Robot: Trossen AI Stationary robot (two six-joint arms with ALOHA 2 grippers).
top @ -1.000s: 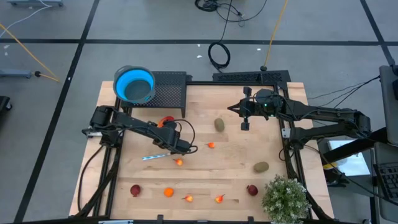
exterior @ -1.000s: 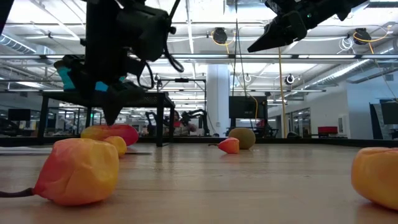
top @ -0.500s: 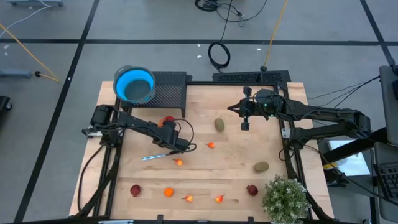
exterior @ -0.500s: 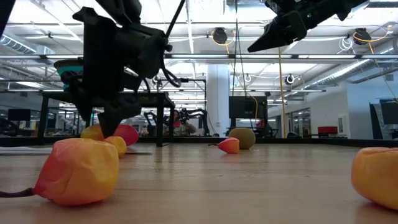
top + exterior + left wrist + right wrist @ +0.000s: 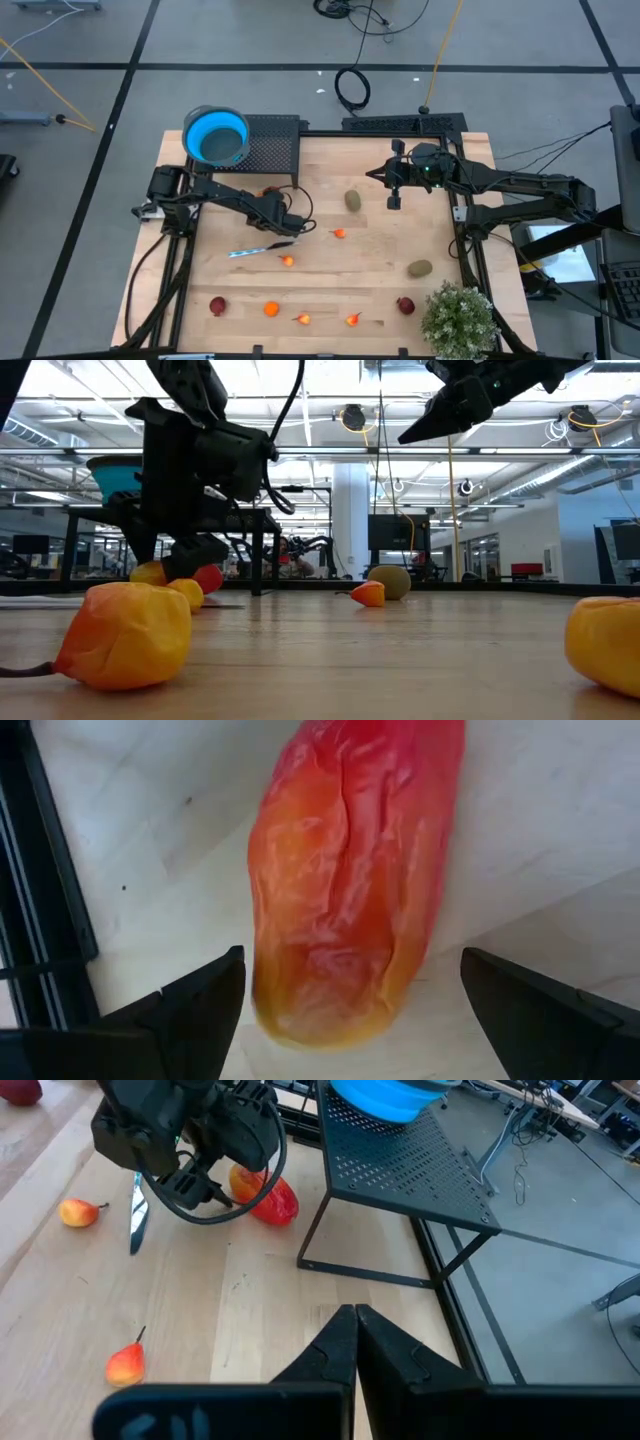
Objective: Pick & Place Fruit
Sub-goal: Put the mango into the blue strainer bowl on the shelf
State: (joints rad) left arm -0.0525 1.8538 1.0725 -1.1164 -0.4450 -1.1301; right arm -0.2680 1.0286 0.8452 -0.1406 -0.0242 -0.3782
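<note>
Both left fingers reach past the orange-red fruit's yellow end (image 5: 326, 1002) on either side, over the wood, and should close now.
The larger orange-red fruit (image 5: 350, 880) lies on its side on the wooden table (image 5: 380, 290), left of the middle. My left gripper (image 5: 352, 960) hangs open just over it, pointing steeply down, one finger (image 5: 205, 1005) on each side of the fruit's near end; I see no touch. In the low view the left gripper (image 5: 190, 550) stands low over the fruit (image 5: 208, 576). My right gripper (image 5: 394, 203) is shut and empty, held high over the far right of the table. Small fruit pieces lie scattered: kiwis (image 5: 353, 200) (image 5: 419, 268), dark red ones (image 5: 217, 305) (image 5: 405, 305).
A slim silver knife (image 5: 250, 250) lies just near of the left gripper. Small orange fruit (image 5: 340, 234) (image 5: 288, 261) lie nearby, more (image 5: 303, 319) along the near edge. The blue bowl (image 5: 216, 136) sits on a black perforated stand (image 5: 272, 145) at the far left. A potted plant (image 5: 460, 320) stands at the near right corner.
My left gripper has come down and moved toward the table's far edge, from beside the knife to over the larger orange-red fruit, staying open. The fruit has not moved.
</note>
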